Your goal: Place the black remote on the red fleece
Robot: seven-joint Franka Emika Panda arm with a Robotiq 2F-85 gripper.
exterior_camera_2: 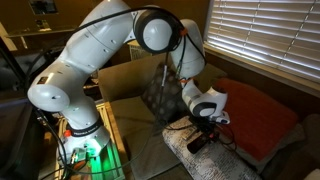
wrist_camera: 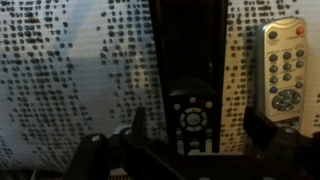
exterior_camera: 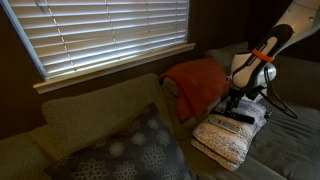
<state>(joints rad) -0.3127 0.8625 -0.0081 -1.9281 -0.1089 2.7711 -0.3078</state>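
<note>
My gripper's fingers stop above the black remote [wrist_camera: 190, 112], dotted pillow showing past them, so my gripper comes down first, then closes on the remote.
The black remote [wrist_camera: 190, 112] lies lengthwise on the cream knitted blanket [wrist_camera: 70, 90], buttons up. My gripper [wrist_camera: 198, 128] is open and sits just above it, one finger on each side, neither touching. In both exterior views the gripper [exterior_camera: 237, 102] [exterior_camera_2: 206, 130] hangs low over the folded blanket [exterior_camera: 225, 142], and the remote shows as a dark bar under it [exterior_camera_2: 197, 144]. The red fleece [exterior_camera: 196, 84] [exterior_camera_2: 256, 122] lies rumpled right behind the blanket, apart from the gripper.
A silver remote [wrist_camera: 284, 65] lies on the blanket beside the black one. A grey patterned cushion [exterior_camera: 128, 152] leans on the sofa. Window blinds [exterior_camera: 110, 30] hang behind. The robot base stands on a table [exterior_camera_2: 75, 140].
</note>
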